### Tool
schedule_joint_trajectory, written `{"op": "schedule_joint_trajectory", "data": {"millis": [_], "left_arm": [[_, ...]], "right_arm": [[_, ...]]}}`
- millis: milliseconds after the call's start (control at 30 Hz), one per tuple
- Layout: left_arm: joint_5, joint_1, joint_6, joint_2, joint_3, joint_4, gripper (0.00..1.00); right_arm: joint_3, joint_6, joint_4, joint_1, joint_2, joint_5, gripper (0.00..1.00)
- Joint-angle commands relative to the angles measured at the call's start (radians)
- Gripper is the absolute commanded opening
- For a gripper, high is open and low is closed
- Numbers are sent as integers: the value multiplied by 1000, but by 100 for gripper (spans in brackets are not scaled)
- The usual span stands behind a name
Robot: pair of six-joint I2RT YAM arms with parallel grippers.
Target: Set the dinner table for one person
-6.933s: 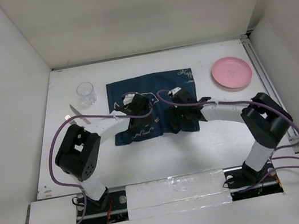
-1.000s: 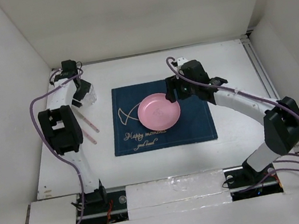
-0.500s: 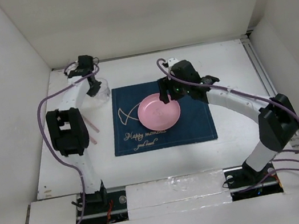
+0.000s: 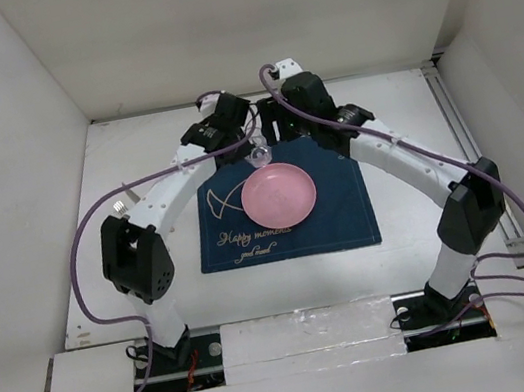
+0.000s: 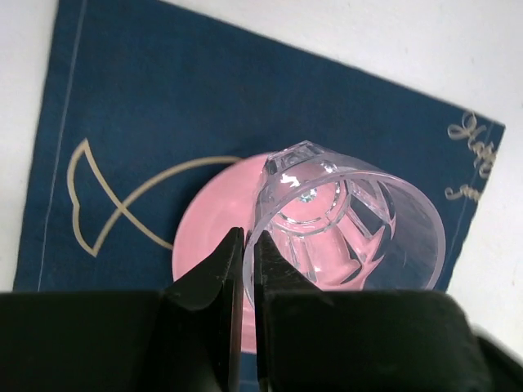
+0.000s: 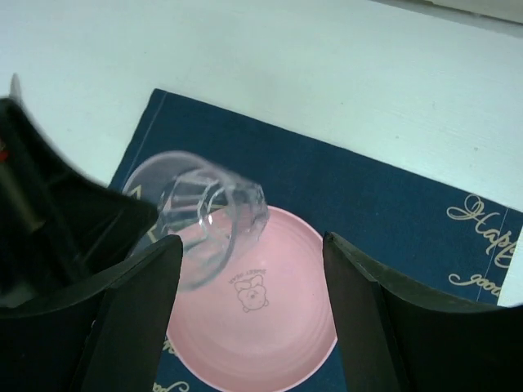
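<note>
The clear glass needs its base free to stand on the placemat point(image 4: 346, 212), so the robot's right gripper should next grab the glass by its free rim point(image 4: 263, 143).
A clear faceted glass point(image 5: 351, 229) hangs tilted above the pink plate point(image 5: 204, 245), its rim pinched in my left gripper point(image 5: 248, 238), which is shut on it. In the top view the glass point(image 4: 260, 156) sits over the far edge of the navy fish placemat point(image 4: 346, 212), on which the plate point(image 4: 279, 196) lies. The placemat rests on the white dinner table point(image 4: 418, 219). My right gripper point(image 6: 249, 245) hovers open above the plate point(image 6: 270, 327), with the glass point(image 6: 208, 212) just left of centre between its fingers and nothing held.
White walls close in the table on three sides. A rail runs along the right edge point(image 4: 474, 159). A small silvery utensil tip point(image 4: 120, 205) shows beside the left arm. Both arms arch over the placemat's far side, their grippers close together.
My left gripper closed on the glass at the far left and carried it right, to above the placemat's far edge. The right gripper drew back from the plate toward the far side, still open.
</note>
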Motion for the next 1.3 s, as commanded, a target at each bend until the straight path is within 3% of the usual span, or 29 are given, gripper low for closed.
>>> {"op": "schedule_joint_trajectory", "data": {"millis": [0, 100, 267, 300, 400, 433, 467, 500, 533, 600, 633, 733, 833, 967, 1267], "left_arm": [[34, -8, 12, -129, -34, 63, 0], [107, -8, 12, -196, -86, 130, 0], [162, -8, 32, -240, -115, 186, 0], [162, -8, 41, -240, -115, 186, 0], [171, -8, 41, -230, -115, 186, 0], [171, -8, 41, -230, -115, 186, 7], [171, -8, 41, -230, -115, 186, 16], [159, -8, 41, -230, -115, 186, 36], [145, -8, 41, -230, -115, 186, 43], [122, -8, 32, -241, -115, 186, 55], [122, -8, 32, -252, -115, 177, 69], [96, 10, 21, -275, -135, 176, 80], [64, 45, 21, -296, -149, 157, 99], [-16, 45, 12, -325, -178, 120, 99], [-25, 87, 21, -378, -250, 107, 99]], "right_arm": [[33, -3, 3, 4, 41, 45, 75], [33, -3, 3, 4, 70, 36, 71], [2, 15, 56, 4, 105, -11, 49], [2, 16, 71, 4, 114, -22, 37], [-7, 16, 100, 4, 114, -22, 15], [-7, 16, 100, 14, 114, -22, 6], [-7, 16, 100, 14, 114, -9, 5], [2, 16, 100, 14, 114, -9, 3], [2, 25, 86, 14, 114, 19, 0], [32, 25, 45, -2, 128, 34, 0], [33, 25, 31, -12, 140, 34, 0], [43, 25, -19, -50, 150, 57, 0], [43, 25, -58, -105, 159, 90, 0], [8, 16, -72, -199, 159, 90, 0], [-1, -3, -113, -338, 237, 38, 0]]}}
